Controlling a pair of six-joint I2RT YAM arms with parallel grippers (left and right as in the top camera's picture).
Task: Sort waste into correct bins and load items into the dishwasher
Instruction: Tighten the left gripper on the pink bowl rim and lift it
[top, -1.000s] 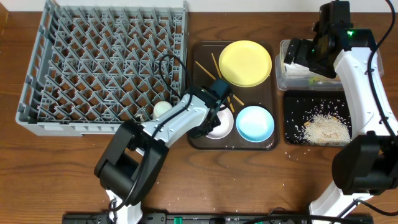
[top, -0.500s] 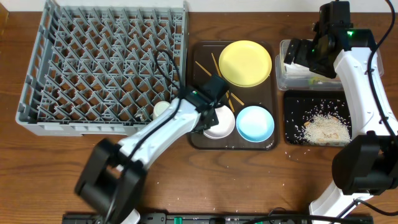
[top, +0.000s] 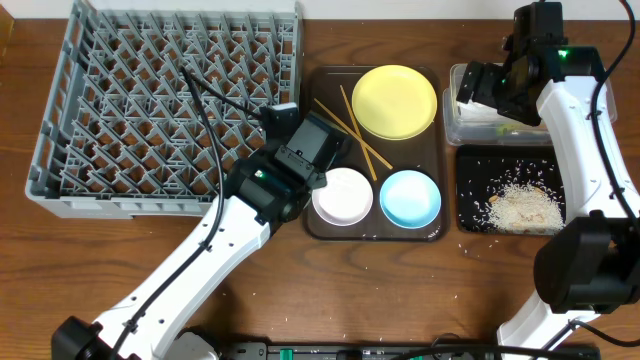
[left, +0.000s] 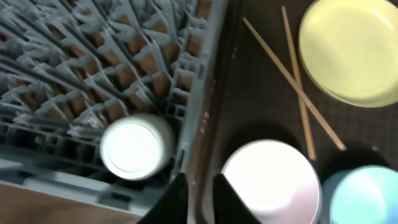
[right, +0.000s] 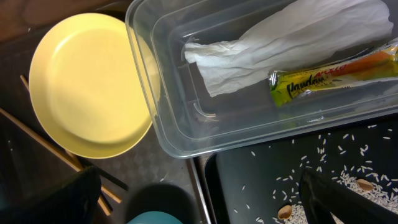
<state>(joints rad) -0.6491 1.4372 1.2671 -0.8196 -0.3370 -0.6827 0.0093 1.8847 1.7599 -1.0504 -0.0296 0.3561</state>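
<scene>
The left gripper needs to pinch the white bowl's rim next, on the side facing the grey dish rack (top: 150, 100). The bowl's body then stays free to load tilted between the rack's wires.
My left gripper (top: 303, 152) (left: 199, 186) hovers over the seam between the grey dish rack (top: 150, 100) (left: 74, 56) and the brown tray; its jaws are nearly together and hold nothing. The white cup (left: 134, 146) lies in the rack's near right corner. The white bowl (top: 342, 196) (left: 270, 180), light-blue bowl (top: 410, 197), yellow plate (top: 394, 101) (right: 87, 84) and chopsticks (top: 352, 128) (left: 292, 81) rest on the brown tray. My right gripper (top: 495, 85) (right: 202, 199) is open and empty by the clear tub (top: 470, 125) (right: 186, 134), which holds the napkin (right: 280, 43) and wrapper (right: 329, 71).
The black tray (top: 475, 170) (right: 249, 180) holds a heap of rice scraps (top: 522, 208). The brown serving tray (top: 320, 90) lies between rack and bins. A few rice grains lie on the wooden table near its front edge.
My left arm has drawn back and up from the white bowl toward the rack's right edge, uncovering the bowl. The right arm has not moved.
</scene>
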